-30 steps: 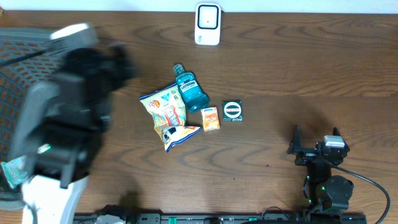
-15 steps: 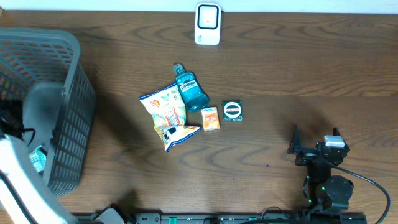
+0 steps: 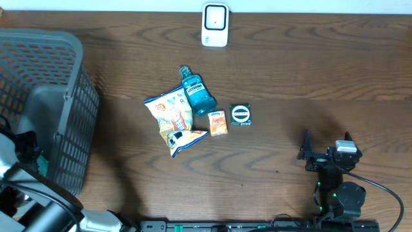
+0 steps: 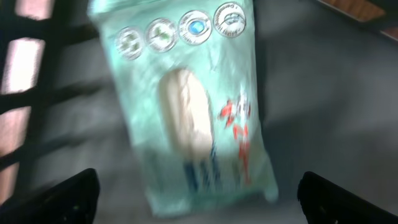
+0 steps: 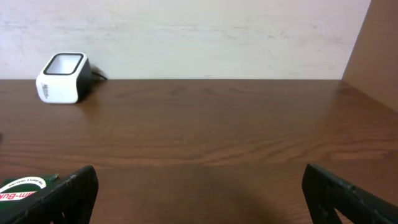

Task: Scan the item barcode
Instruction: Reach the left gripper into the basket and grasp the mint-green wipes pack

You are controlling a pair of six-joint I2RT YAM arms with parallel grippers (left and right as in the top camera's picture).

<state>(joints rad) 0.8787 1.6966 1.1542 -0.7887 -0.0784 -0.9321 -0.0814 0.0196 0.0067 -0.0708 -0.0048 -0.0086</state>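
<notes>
Next, my left gripper grabs the pale green packet (image 4: 193,106) across its near end (image 4: 207,179). Then it should carry the packet out of the basket and lay it on the table.
A pale green packet (image 4: 193,106) lies flat on the grey floor of the basket (image 3: 64,77) at the table's left. My left gripper (image 4: 199,190) hangs open just above it, one finger on each side of its near end, touching nothing. The view is blurred. The white barcode scanner (image 3: 215,24) stands at the far edge of the table and also shows as the scanner (image 5: 62,78) in the right wrist view. My right gripper (image 3: 327,154) rests open and empty near the front right of the table.
In the middle of the table lie a chips bag (image 3: 170,116), a blue mouthwash bottle (image 3: 196,93), a small orange pack (image 3: 218,123) and a green round-label box (image 3: 240,115). The basket's tall mesh walls surround the left arm (image 3: 19,193).
The left arm has swung from above the basket down into its near left part. The right arm and the items on the table have not moved.
</notes>
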